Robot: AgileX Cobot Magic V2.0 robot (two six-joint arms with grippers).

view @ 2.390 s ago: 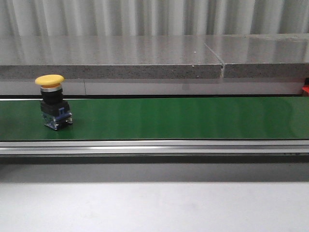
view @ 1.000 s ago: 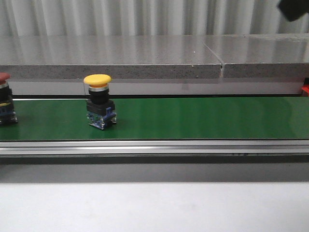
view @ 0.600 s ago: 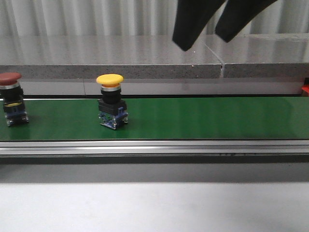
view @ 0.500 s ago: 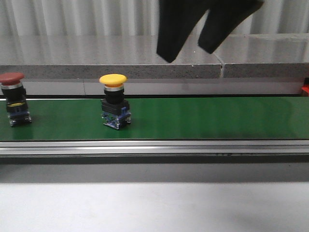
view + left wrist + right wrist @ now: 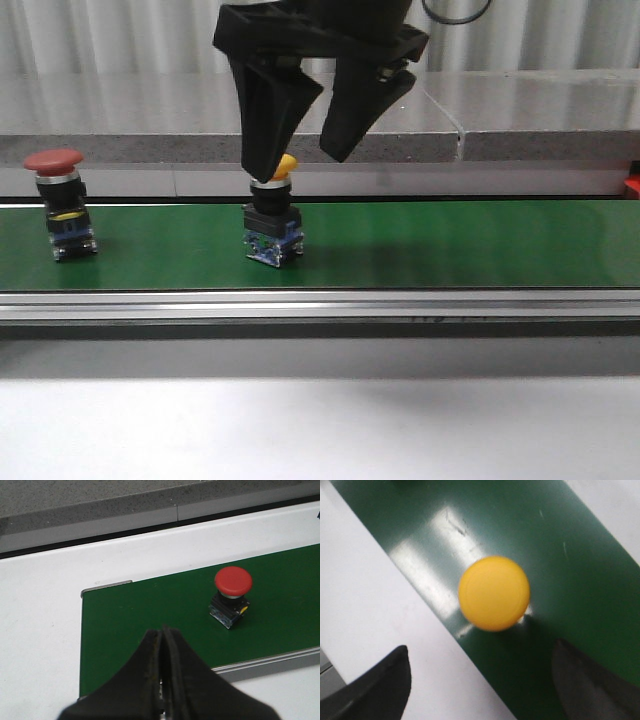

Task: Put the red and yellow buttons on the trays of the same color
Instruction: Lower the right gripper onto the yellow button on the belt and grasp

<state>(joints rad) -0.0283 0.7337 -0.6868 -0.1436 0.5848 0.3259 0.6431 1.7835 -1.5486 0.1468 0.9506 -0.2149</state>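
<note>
My right gripper's fingers stop short of the yellow cap [image 5: 494, 593], green belt [image 5: 520, 665] showing between them. They need to lower first, since they would miss it if closed now.
A yellow button [image 5: 273, 222] stands upright on the green belt [image 5: 450, 245]; its cap [image 5: 493, 593] is partly hidden in the front view. My right gripper [image 5: 297, 167] hangs open just above it, one finger [image 5: 262, 110] on each side of the cap, touching nothing. In the right wrist view the gripper [image 5: 485, 687] is wide open with the cap ahead of its fingertips. The red button [image 5: 62, 205] stands on the belt at the far left. My left gripper [image 5: 162, 631] is shut and empty, apart from the red button [image 5: 232, 587]. The trays are out of view.
A grey stone ledge [image 5: 200, 130] runs behind the belt, and a metal rail [image 5: 320, 305] runs along its front edge. White table surface [image 5: 320, 430] lies in front. Something red [image 5: 632, 187] shows at the right edge.
Both buttons have travelled rightward along the belt. My right gripper came down from the upper right and now hangs open over the yellow button.
</note>
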